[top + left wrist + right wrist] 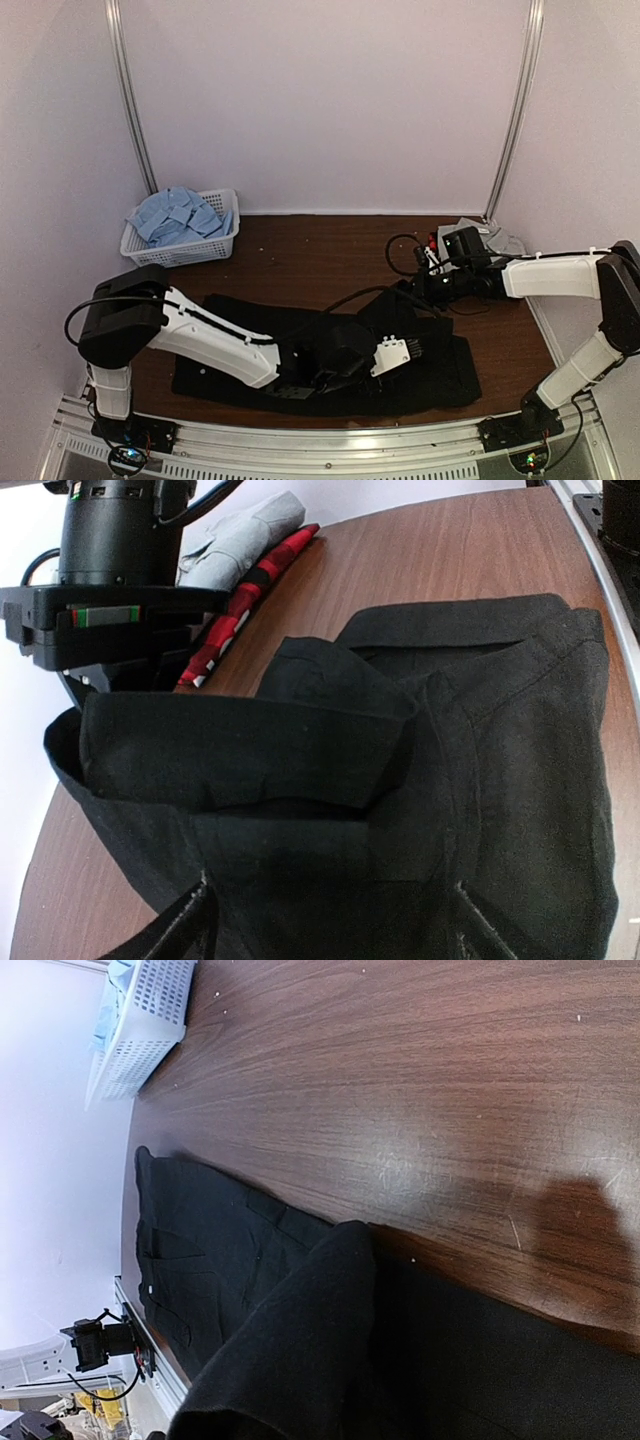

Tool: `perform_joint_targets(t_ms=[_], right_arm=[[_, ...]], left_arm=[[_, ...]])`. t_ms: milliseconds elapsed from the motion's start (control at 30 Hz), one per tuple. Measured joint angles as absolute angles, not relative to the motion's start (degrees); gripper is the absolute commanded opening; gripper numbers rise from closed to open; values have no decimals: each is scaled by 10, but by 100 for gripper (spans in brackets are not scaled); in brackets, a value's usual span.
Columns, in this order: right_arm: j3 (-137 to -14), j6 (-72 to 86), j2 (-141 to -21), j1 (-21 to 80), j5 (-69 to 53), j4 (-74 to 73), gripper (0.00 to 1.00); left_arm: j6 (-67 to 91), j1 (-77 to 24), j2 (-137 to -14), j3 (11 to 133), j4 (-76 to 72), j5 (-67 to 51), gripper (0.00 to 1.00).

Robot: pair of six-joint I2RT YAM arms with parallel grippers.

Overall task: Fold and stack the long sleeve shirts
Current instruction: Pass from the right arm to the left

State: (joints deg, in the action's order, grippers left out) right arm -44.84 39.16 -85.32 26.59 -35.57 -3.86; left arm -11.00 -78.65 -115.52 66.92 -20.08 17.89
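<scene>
The left gripper grabs the black shirt's raised cloth [419, 352] next, which the right gripper is holding up, to lay that layer lengthwise for folding.
The black shirt [440, 375] lies spread across the front of the table. My left gripper [416, 351] hovers low over its right half, jaws wide open; in the left wrist view its fingertips [192, 920] straddle black cloth [520, 740]. My right gripper [412, 285] is shut on a raised fold of the same shirt, which the left wrist view shows hanging below it [115, 675]. That fold [300, 1350] hides its fingers in its own view. A folded grey shirt [240, 535] lies on a red-and-black plaid one [250, 590] at the back right. The light blue shirt [175, 215] lies crumpled in the basket.
A white mesh basket [185, 250] stands at the back left of the brown table [320, 255]. A black cable loops from the left arm across the shirt's upper edge. Pale walls close in the back and both sides.
</scene>
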Motion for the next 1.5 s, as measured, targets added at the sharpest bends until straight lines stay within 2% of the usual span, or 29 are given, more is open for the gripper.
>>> perform_joint_targets(t_ms=[200, 300, 400, 567, 700, 733, 1033, 1200, 1367, 1500], right_arm=[[-448, 391, -855, 266, -362, -31, 0], [-448, 390, -855, 266, -363, -31, 0], [-447, 390, -855, 266, -364, -30, 0], [-442, 389, -855, 266, -365, -27, 0], [-436, 387, -855, 265, -366, -27, 0], [-435, 387, -855, 264, -367, -27, 0], [-434, 381, -855, 263, -374, -25, 0], [-434, 369, -855, 263, -375, -27, 1], [-435, 343, -855, 263, -375, -44, 15], [-438, 310, -855, 263, -377, -71, 32]], left_arm=[[-94, -801, -1202, 722, -203, 265, 80], [-83, -807, -1223, 736, -202, 316, 74], [-71, -809, -1230, 736, -201, 354, 60], [-57, -809, -1231, 736, -201, 379, 31], [-41, -808, -1227, 736, -196, 379, 3], [-38, -806, -1224, 735, -193, 376, 0], [-12, -787, -1181, 726, -174, 341, 0], [8, -764, -1145, 712, -140, 274, 0], [32, -715, -1076, 684, -94, 167, 0], [53, -667, -1022, 683, -44, 82, 0]])
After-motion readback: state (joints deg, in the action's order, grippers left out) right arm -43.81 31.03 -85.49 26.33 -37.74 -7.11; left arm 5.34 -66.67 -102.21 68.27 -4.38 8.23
